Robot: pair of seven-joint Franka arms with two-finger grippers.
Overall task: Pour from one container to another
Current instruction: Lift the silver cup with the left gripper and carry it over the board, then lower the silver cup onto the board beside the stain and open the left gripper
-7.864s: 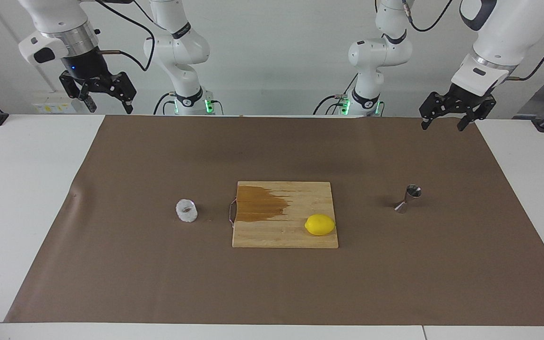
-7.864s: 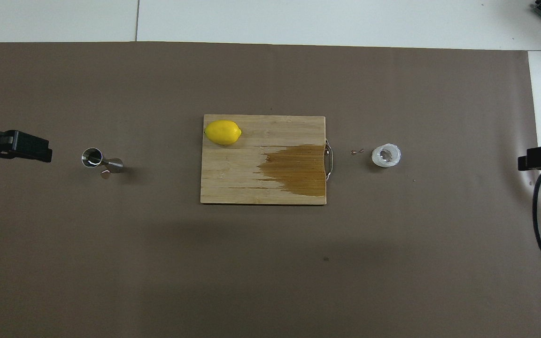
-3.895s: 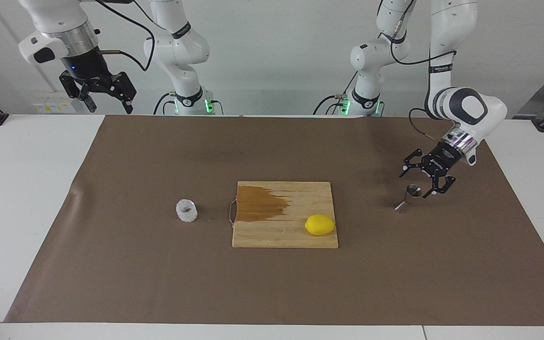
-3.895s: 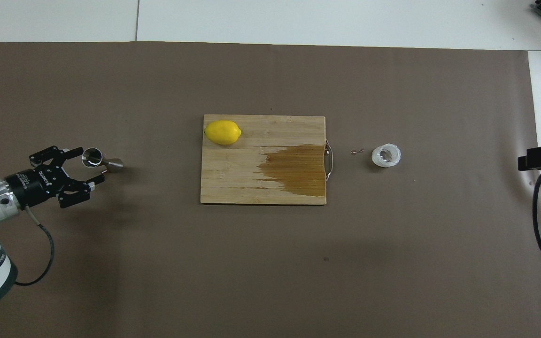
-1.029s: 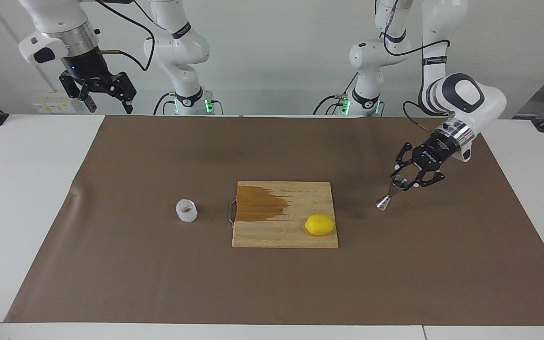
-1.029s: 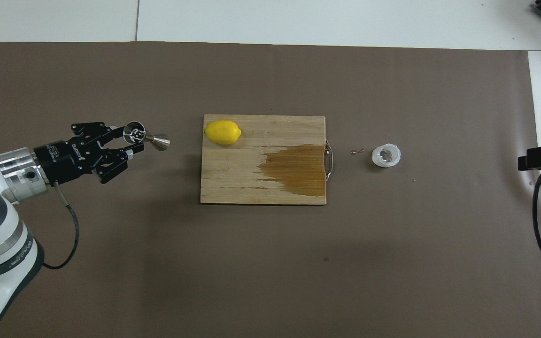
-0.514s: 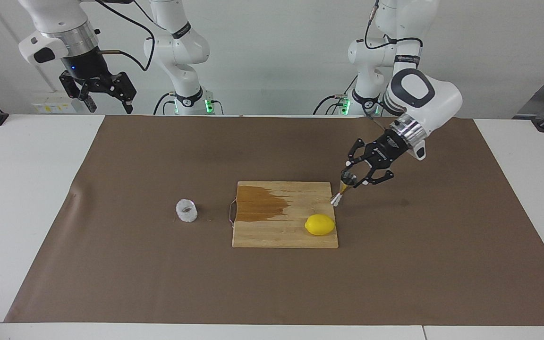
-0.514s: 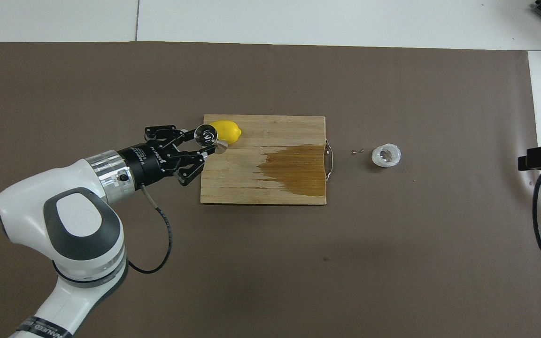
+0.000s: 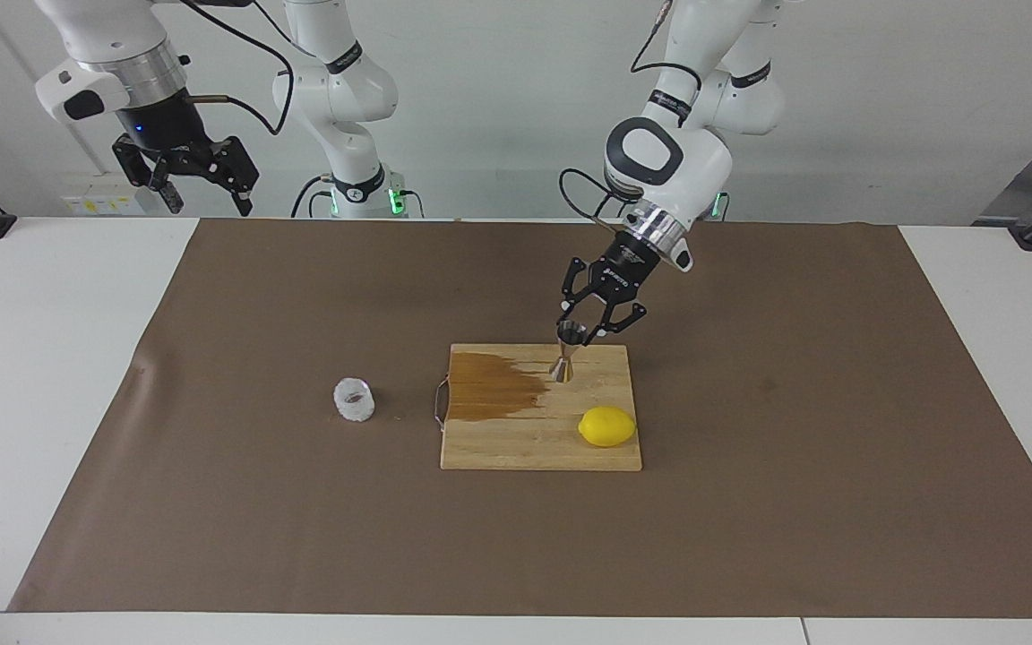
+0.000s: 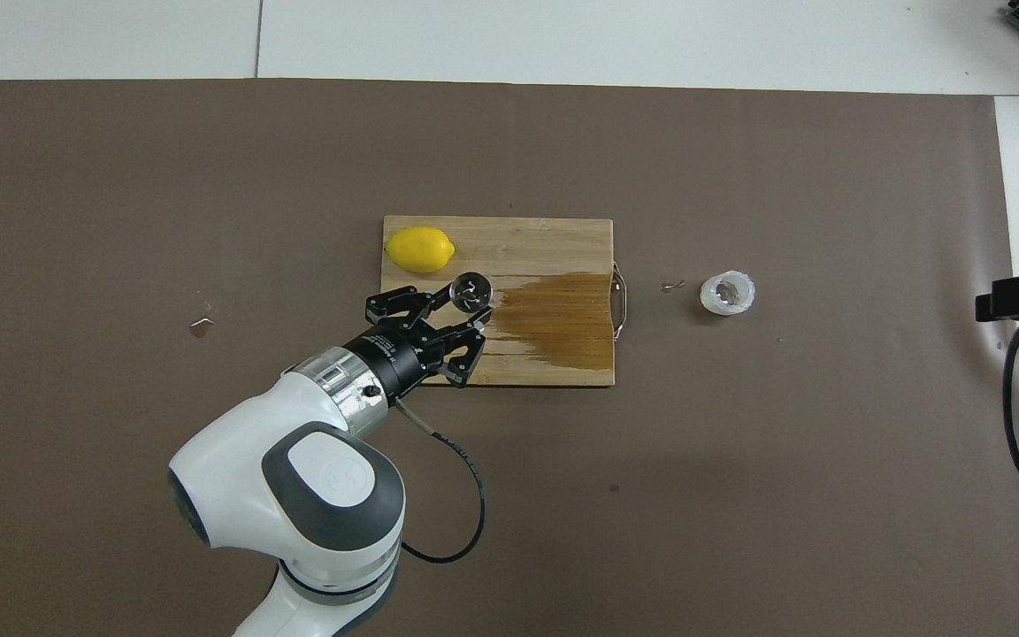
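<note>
I need to keep holding the steel jigger (image 10: 471,291) with my left gripper, because it is hanging above the wooden cutting board (image 10: 538,318) in the overhead view. I should move it about 10 cm toward the board's metal handle and lower it about 5 cm first, then open my gripper to let go.
The whitish squat glass cup (image 9: 354,399) stands on the brown mat beside the cutting board, toward the right arm's end; it also shows in the overhead view (image 10: 727,294). The steel jigger (image 9: 567,349) hangs upright in my left gripper (image 9: 580,333), which is shut on its upper cone over the cutting board (image 9: 498,448). In the overhead view the jigger (image 10: 471,291) and the left gripper (image 10: 465,305) sit over the board's middle. My right gripper (image 9: 202,188) waits raised near its base, well away from the cup.
A yellow lemon (image 9: 606,425) lies on the cutting board's corner toward the left arm's end. A dark wet stain (image 9: 491,387) covers the board's other part. The board has a metal handle (image 9: 438,403) facing the cup. A small wet mark (image 10: 200,326) lies on the mat.
My left gripper has carried the jigger from the board's edge by the lemon to over the board's middle, toward the cup. The right arm has not moved.
</note>
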